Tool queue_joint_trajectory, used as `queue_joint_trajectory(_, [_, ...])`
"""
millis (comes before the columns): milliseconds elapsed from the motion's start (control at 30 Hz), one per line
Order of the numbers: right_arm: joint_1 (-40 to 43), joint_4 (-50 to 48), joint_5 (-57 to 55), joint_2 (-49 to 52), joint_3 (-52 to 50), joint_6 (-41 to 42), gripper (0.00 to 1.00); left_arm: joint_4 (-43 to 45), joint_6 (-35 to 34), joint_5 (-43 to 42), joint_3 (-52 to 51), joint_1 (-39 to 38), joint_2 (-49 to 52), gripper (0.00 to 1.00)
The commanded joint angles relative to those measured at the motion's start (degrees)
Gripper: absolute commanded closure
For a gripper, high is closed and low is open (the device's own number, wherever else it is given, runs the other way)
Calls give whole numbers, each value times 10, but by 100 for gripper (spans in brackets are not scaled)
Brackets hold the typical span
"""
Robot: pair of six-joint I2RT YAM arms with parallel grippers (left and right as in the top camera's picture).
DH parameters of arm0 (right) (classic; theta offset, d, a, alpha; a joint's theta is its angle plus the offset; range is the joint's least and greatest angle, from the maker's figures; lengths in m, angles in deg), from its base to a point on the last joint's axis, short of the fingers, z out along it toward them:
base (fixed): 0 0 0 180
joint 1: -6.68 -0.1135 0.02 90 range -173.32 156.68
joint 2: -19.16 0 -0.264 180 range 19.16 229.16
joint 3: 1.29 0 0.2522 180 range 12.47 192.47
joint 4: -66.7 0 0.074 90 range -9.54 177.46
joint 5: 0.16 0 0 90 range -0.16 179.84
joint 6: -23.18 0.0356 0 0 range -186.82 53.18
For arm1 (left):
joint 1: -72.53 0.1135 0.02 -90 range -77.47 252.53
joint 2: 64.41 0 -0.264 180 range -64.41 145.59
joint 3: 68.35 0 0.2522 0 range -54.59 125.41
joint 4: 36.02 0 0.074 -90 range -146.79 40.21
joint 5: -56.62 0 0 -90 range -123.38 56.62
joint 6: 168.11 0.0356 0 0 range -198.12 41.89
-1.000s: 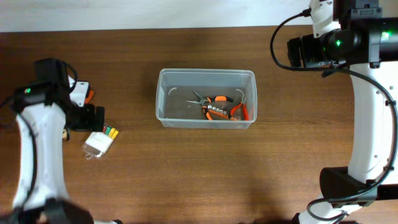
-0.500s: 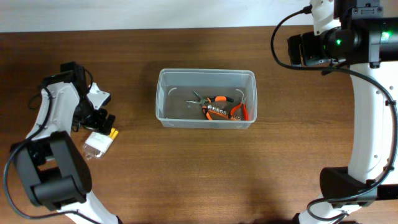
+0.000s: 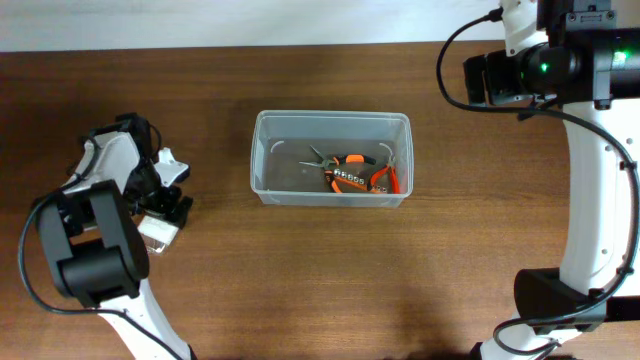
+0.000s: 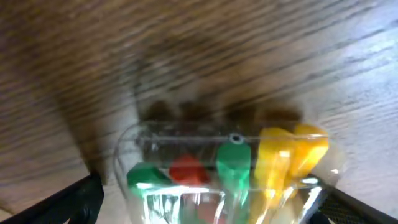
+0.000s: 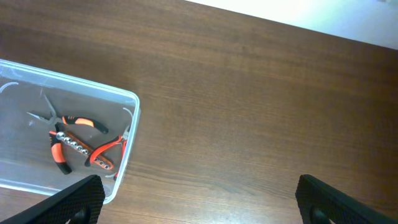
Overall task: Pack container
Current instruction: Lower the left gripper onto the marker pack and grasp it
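Observation:
I should close my left gripper on the case (image 3: 154,232) (image 4: 224,168) now, because its fingers are down beside the ends of the case, and one of them meets its own shadow.
The container (image 3: 331,117) is a clear plastic tub in the middle of the table. Inside it lie orange-handled pliers (image 3: 352,173) and other small hand tools. In the right wrist view the container (image 5: 73,81) sits at the left with the pliers (image 5: 76,142) inside. A small clear case (image 4: 224,168) of green, red and yellow pieces lies on the table left of the tub. My left gripper (image 4: 211,211) is open and straddles this case, one finger on each side. From overhead the left gripper (image 3: 166,203) covers only the coloured end of the case (image 3: 154,232). My right gripper (image 5: 208,205) hangs open over bare wood right of the tub.
The right arm (image 3: 590,150) runs down the table's right side from a base at the bottom right. The left arm's base (image 3: 95,260) stands at the lower left. A pale wall strip (image 3: 250,20) borders the table's far edge.
The left arm has swung round and brought its gripper down over the small clear case, hiding its coloured end from overhead. The right arm has stayed put.

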Motion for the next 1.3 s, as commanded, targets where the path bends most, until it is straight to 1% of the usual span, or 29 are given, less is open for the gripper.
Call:
queue_joint_trajectory(0, [4, -3, -15, 2, 2, 5, 1, 2, 10, -9, 2, 2, 20, 1])
queue_joint_trajectory(167, [4, -7, -17, 2, 2, 4, 1, 2, 9, -9, 2, 2, 20, 1])
queue_joint_trajectory(267, [4, -9, -17, 2, 2, 4, 1, 1, -5, -9, 2, 2, 20, 0])
queue_joint_trajectory(400, [4, -9, -17, 2, 2, 4, 1, 0, -7, -31, 2, 1, 20, 9])
queue_joint_trajectory(467, [4, -9, -17, 2, 2, 4, 1, 0, -7, -42, 2, -1, 20, 11])
queue_joint_trajectory(500, [4, -10, -17, 2, 2, 4, 1, 0, -7, -45, 2, -2, 20, 17])
queue_joint_trajectory(533, [4, -10, -17, 2, 2, 4, 1, -2, -7, -45, 2, -2, 20, 19])
queue_joint_trajectory(700, [5, -9, -17, 2, 2, 4, 1, -4, -7, -45, 2, -6, 20, 23])
queue_joint_trajectory(933, [12, -9, -17, 2, 2, 5, 1, -4, -7, -46, 2, -16, 20, 42])
queue_joint_trajectory(1100, [24, -8, -16, 2, 2, 5, 1, -4, -7, -46, 2, -24, 19, 58])
queue_joint_trajectory(1200, [30, -9, -15, 2, 2, 5, 1, -5, -10, -45, 7, -31, 19, 70])
queue_joint_trajectory(1267, [31, -9, -15, 2, 2, 5, 1, -10, -25, -42, 17, -36, 19, 75])
